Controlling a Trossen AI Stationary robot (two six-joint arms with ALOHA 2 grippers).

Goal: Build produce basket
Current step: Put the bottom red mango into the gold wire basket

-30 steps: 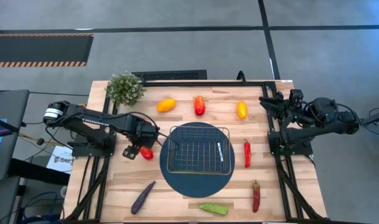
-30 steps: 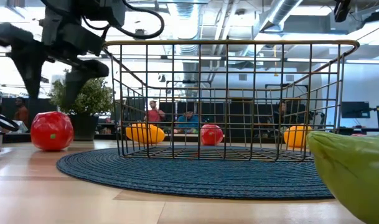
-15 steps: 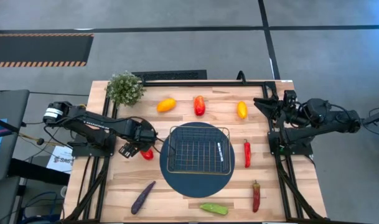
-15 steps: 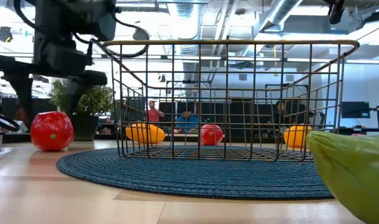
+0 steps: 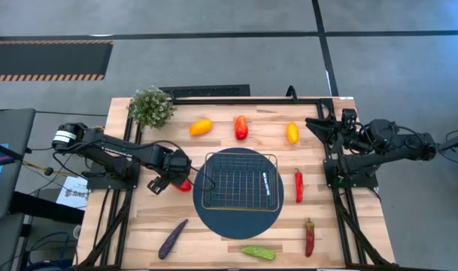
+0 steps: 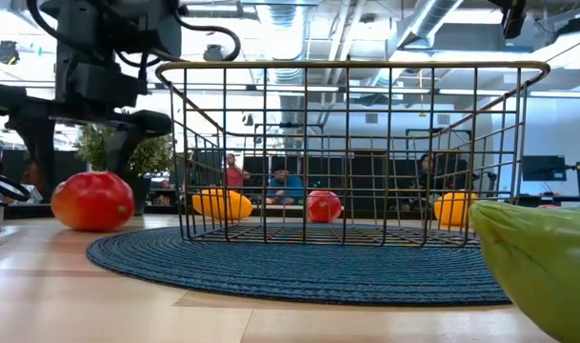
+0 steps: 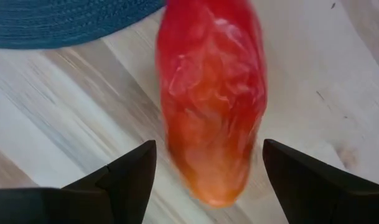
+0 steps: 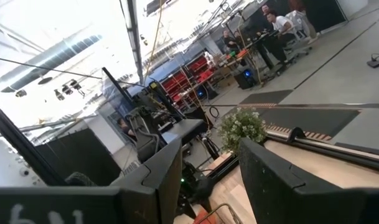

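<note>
The robot's left hand has to grab the red pepper's orange end (image 7: 211, 169) next, so that the pepper can go into the wire basket.
A red pepper (image 5: 183, 184) lies on the wood just left of the dark-blue round mat (image 5: 213, 218). It also shows in the low view (image 6: 91, 200). My left gripper (image 5: 168, 183) is open and low over it. In the left wrist view the pepper (image 7: 211, 106) lies lengthwise between the two fingers (image 7: 130, 171). The wire basket (image 5: 239, 181) stands empty on the mat. My right gripper (image 5: 320, 125) is open and empty, held up at the table's far right corner. My left gripper comes at the red pepper from almost straight above, with one finger on each long side of its near end (image 7: 208, 186). The pepper rests on the table. I cannot tell whether the fingers touch it.
Loose on the table are an orange pepper (image 5: 201, 126), a red-orange one (image 5: 241, 127), a yellow-orange one (image 5: 292, 132), two red chillies (image 5: 298, 185) (image 5: 309, 237), a green pepper (image 5: 259, 252) and a purple one (image 5: 172, 238). A potted plant (image 5: 150, 107) stands at the far left.
My left gripper has come down, so its open fingers now stand on either side of the red pepper. The pepper has turned on the table and shifted a little toward the basket; it shows wider in the low view.
</note>
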